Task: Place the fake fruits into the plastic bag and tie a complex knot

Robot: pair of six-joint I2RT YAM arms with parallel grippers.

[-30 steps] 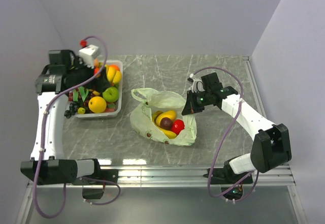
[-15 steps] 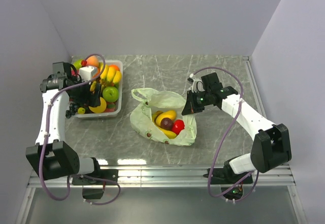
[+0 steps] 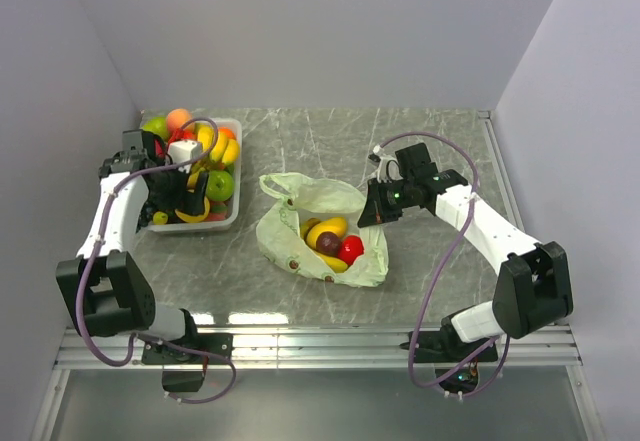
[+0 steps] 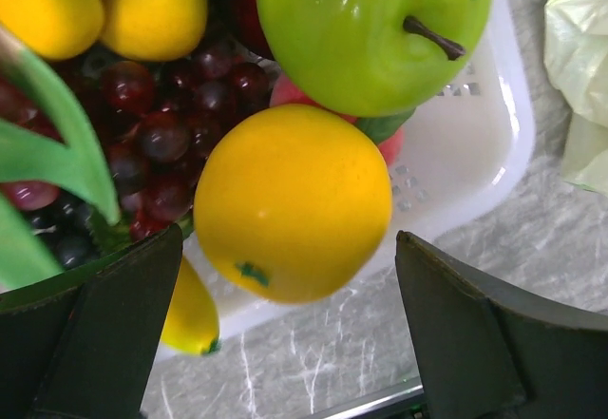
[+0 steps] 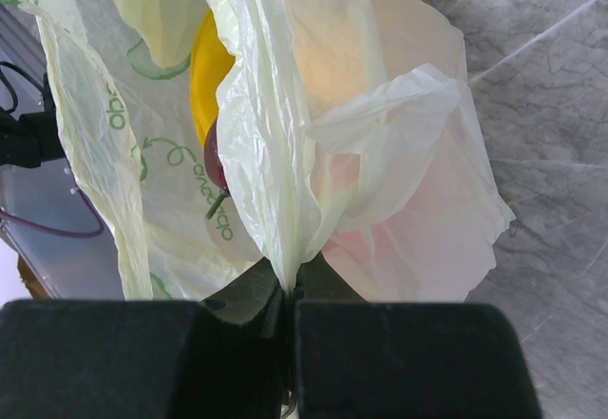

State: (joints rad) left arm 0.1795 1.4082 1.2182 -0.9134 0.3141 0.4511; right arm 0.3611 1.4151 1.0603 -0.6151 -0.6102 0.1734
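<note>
My left gripper should next grab the round yellow-orange fruit by its opposite sides, so the fruit's bottom stays free to settle into the bag (image 3: 300, 201).
The pale-green plastic bag (image 3: 300, 201) lies open at the table's middle with a banana (image 3: 328, 229), a dark fruit (image 3: 327, 243) and a red tomato (image 3: 350, 249) inside. My right gripper (image 3: 370, 207) is shut on the bag's right edge (image 5: 285, 248) and holds it up. My left gripper (image 3: 186, 199) is open over the near end of the clear tray (image 3: 236, 131). A round yellow-orange fruit (image 4: 293, 202) sits between its spread fingers (image 4: 104, 333), untouched, with a green apple (image 4: 370, 29) and dark grapes (image 4: 180, 105) beside it. No knot is visible.
The tray's white wall (image 4: 465, 143) stands at the back left, heaped with more fruits: yellow lemons (image 4: 152, 6), bananas (image 3: 222, 147), a peach (image 3: 178, 118). A yellow fruit tip (image 4: 190, 319) hangs by the tray's near rim. Grey walls close in on three sides.
My left arm has swung in and lowered, bringing the open gripper down around the yellow-orange fruit at the tray's near end. My right gripper has stayed on the bag's edge.
</note>
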